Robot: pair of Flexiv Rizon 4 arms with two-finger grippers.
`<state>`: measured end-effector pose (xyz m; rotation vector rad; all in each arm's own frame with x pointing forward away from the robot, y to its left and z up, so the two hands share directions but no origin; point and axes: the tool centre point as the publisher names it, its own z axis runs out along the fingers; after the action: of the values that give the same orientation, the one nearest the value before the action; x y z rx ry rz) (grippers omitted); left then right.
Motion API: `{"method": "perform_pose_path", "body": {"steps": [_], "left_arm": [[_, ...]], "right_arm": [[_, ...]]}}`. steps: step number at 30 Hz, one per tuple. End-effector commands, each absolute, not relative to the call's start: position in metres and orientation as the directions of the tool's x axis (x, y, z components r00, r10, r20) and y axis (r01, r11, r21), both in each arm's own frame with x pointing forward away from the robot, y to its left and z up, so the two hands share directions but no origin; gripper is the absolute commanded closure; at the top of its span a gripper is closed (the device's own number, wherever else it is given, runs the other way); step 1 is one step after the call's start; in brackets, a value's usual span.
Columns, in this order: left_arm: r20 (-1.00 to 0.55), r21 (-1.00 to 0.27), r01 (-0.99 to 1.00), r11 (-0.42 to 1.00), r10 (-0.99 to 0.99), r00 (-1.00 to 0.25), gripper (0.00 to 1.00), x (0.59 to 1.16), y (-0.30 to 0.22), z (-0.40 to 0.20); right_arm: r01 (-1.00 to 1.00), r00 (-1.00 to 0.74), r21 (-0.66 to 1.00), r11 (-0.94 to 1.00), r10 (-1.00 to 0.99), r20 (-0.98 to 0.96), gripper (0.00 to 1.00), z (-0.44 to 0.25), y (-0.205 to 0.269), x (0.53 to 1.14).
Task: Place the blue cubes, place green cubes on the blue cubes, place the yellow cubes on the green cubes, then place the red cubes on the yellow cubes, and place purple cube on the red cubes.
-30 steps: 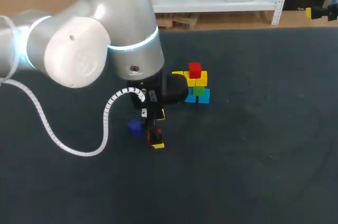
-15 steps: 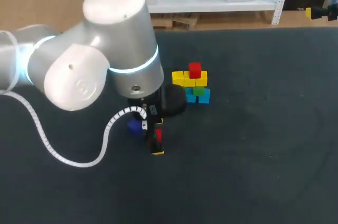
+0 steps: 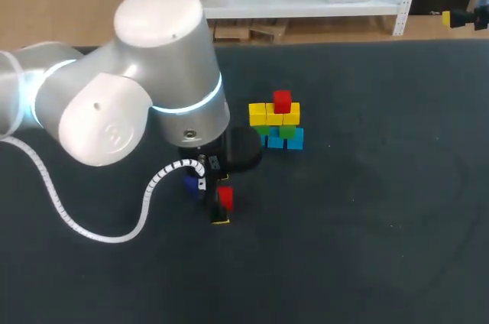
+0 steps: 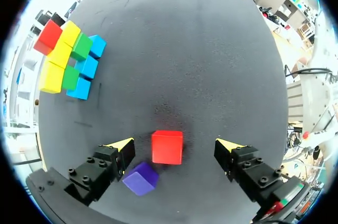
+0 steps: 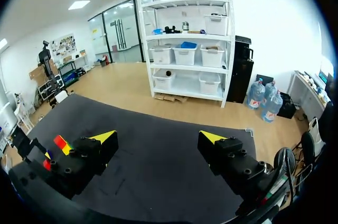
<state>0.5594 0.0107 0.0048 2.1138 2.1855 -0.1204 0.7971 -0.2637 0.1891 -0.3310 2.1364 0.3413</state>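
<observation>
My left gripper will grab the loose red cube by its opposite sides next, and then it will set this second red cube on the yellow cubes.
A loose red cube [image 4: 167, 147] lies on the dark table between the spread fingers of my left gripper [image 4: 175, 148], which is open and touches nothing. A purple cube [image 4: 140, 178] rests close by its one finger. The stack [image 3: 276, 121] stands ahead of them: blue cubes [image 4: 87, 67] at the base, green cubes [image 4: 81, 46] on them, yellow cubes [image 4: 59, 54] above, one red cube [image 3: 282, 100] on top. In the head view the loose red cube [image 3: 224, 197] shows under my left arm. My right gripper [image 5: 157, 137] hangs open over bare table, holding nothing.
The bulky left arm [image 3: 145, 87] and its white coiled cable [image 3: 114, 232] cover the table's left part in the head view. The dark table [image 3: 367, 209] stretches wide to the right of the stack.
My left arm has shifted a little to the left and its gripper has come down over the loose red cube. No cube has moved. Both grippers have stayed open.
</observation>
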Motion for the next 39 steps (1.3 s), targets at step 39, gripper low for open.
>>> {"method": "perform_pose_path", "body": {"steps": [39], "left_arm": [[-0.091,-0.062,0.989,-0.132,0.988,0.126,1.00,0.658,-0.026,0.135]], "right_arm": [[-0.362,-0.543,0.118,0.925,-0.106,-0.833,0.00,0.189,-0.264,0.797]]}}
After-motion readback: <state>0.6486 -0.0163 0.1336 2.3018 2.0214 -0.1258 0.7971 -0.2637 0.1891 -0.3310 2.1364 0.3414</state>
